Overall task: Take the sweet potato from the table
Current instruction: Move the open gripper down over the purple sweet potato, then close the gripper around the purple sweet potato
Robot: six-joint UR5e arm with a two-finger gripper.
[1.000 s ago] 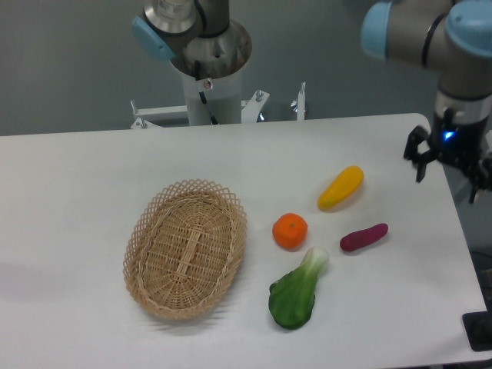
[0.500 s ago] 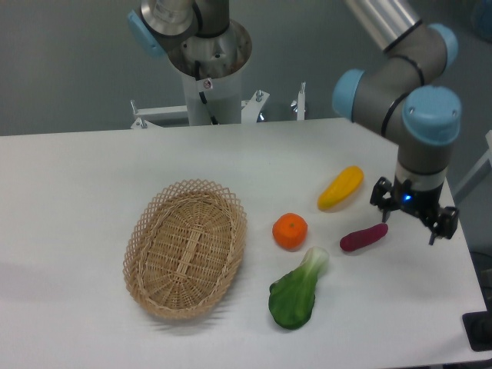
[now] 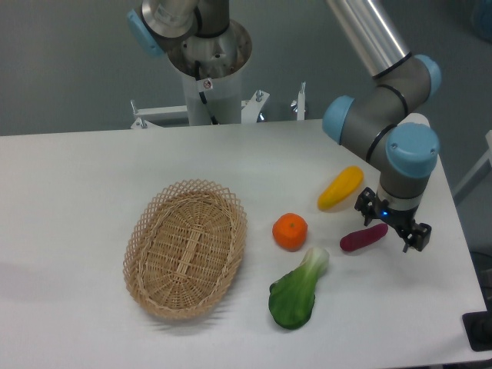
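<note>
My gripper grabs the sweet potato by its end farthest from the orange fruit next, to pick the sweet potato up from the table.
The sweet potato (image 3: 360, 238) is a slim reddish-purple vegetable lying on the white table (image 3: 92, 169), right of centre. My gripper (image 3: 389, 224) hangs over its right end, fingers spread open on either side of that end. One fingertip shows at the upper left and one at the lower right. The sweet potato's right tip is in view between the fingers. I cannot tell whether the fingers touch the table.
A yellow elongated vegetable (image 3: 340, 187) lies just up and left of the sweet potato. A round orange fruit (image 3: 290, 231) and a green leafy vegetable (image 3: 298, 290) lie to its left. A wicker basket (image 3: 186, 247) stands at centre left. The table's right edge is close by.
My gripper has moved from the table's far right edge leftward and down, and now stands over the sweet potato's right end. The sweet potato has not moved.
</note>
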